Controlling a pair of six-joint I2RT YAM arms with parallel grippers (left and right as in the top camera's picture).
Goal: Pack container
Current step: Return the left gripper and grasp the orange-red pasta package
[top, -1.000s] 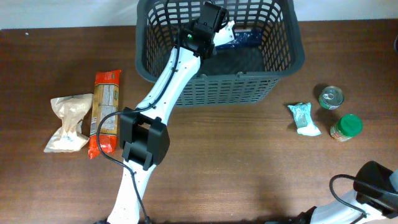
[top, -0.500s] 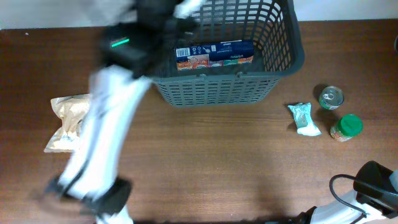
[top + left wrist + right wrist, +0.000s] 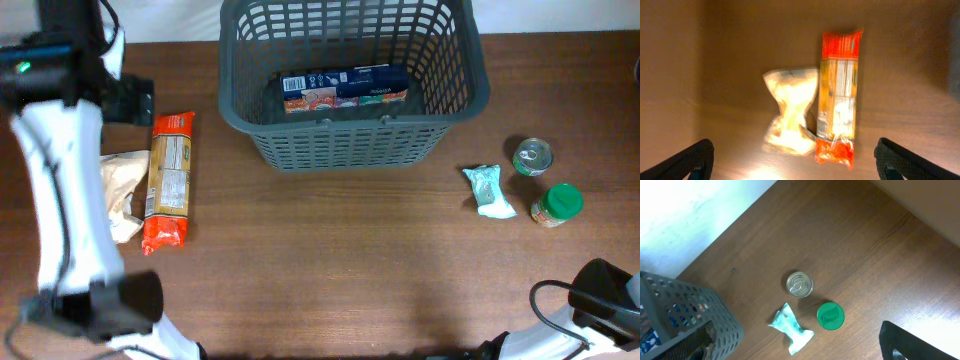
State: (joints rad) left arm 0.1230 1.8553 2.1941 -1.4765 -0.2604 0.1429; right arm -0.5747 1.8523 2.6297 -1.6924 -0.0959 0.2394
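I will next grab the pasta packet (image 3: 168,183) with my left gripper across its long sides near the middle, to pack it lengthwise next to the blue box (image 3: 345,87) in the basket.
The dark grey basket (image 3: 350,140) stands at the back centre, and a corner of it shows in the right wrist view (image 3: 685,311). A blue box (image 3: 345,87) lies inside it. My left gripper (image 3: 128,100) is open and empty, high over the table's left side. In the left wrist view its fingers (image 3: 795,170) spread wide above an orange pasta packet (image 3: 839,95) and a beige bag (image 3: 790,117). My right gripper (image 3: 799,356) is open and empty, held high.
The pasta packet (image 3: 168,180) and the beige bag (image 3: 122,190) lie at the left. A metal can (image 3: 532,157), a green-lidded jar (image 3: 557,203) and a pale green packet (image 3: 488,190) lie right of the basket. The right arm (image 3: 605,295) sits at the front right.
My left arm has swung out of the basket to the far left. The blue box it was over now lies in the basket. The right arm has not moved.
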